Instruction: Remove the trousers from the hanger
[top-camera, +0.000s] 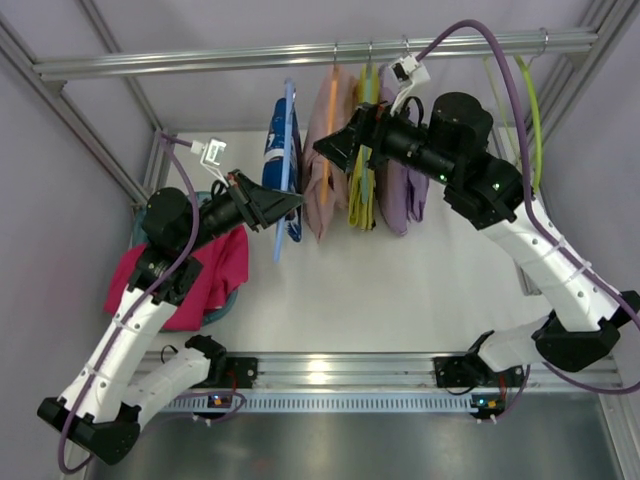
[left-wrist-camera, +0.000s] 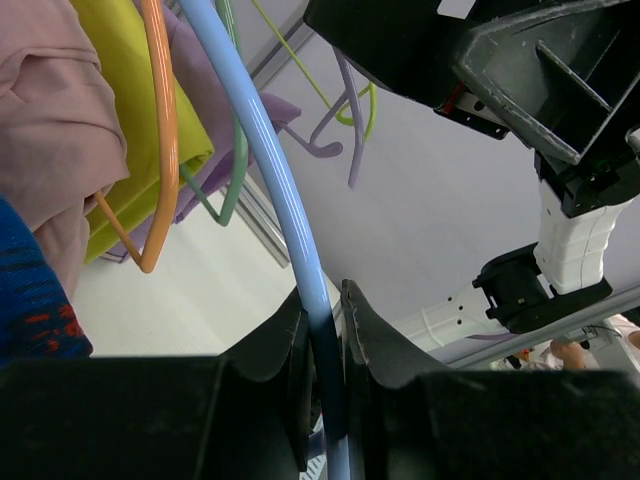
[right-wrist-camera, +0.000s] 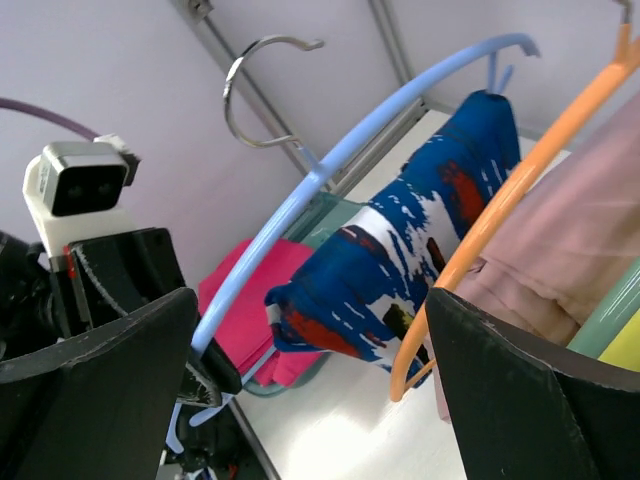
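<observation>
I will next use my right gripper to grab the light-blue hanger (top-camera: 288, 165) by its arm close (top-camera: 289, 93) beside the hook, so the draped trousers stay free to be removed.
The light-blue hanger (top-camera: 288, 165) is off the rail with the dark blue, white and red printed trousers (top-camera: 277, 150) draped on it. My left gripper (top-camera: 292, 205) is shut on the hanger's lower arm (left-wrist-camera: 318, 300). In the right wrist view the hanger (right-wrist-camera: 330, 165) arcs across and the trousers (right-wrist-camera: 400, 260) hang between my open right fingers (right-wrist-camera: 520, 380). My right gripper (top-camera: 330, 146) is open, just right of the trousers, among the hanging garments.
Pink (top-camera: 328, 150), yellow (top-camera: 362, 190) and lilac (top-camera: 405, 195) garments hang on the rail (top-camera: 300, 55) to the right. An orange hanger (right-wrist-camera: 510, 210) is next to the trousers. A magenta garment (top-camera: 190, 275) lies at the left. A yellow-green hanger (top-camera: 530, 110) hangs at the far right.
</observation>
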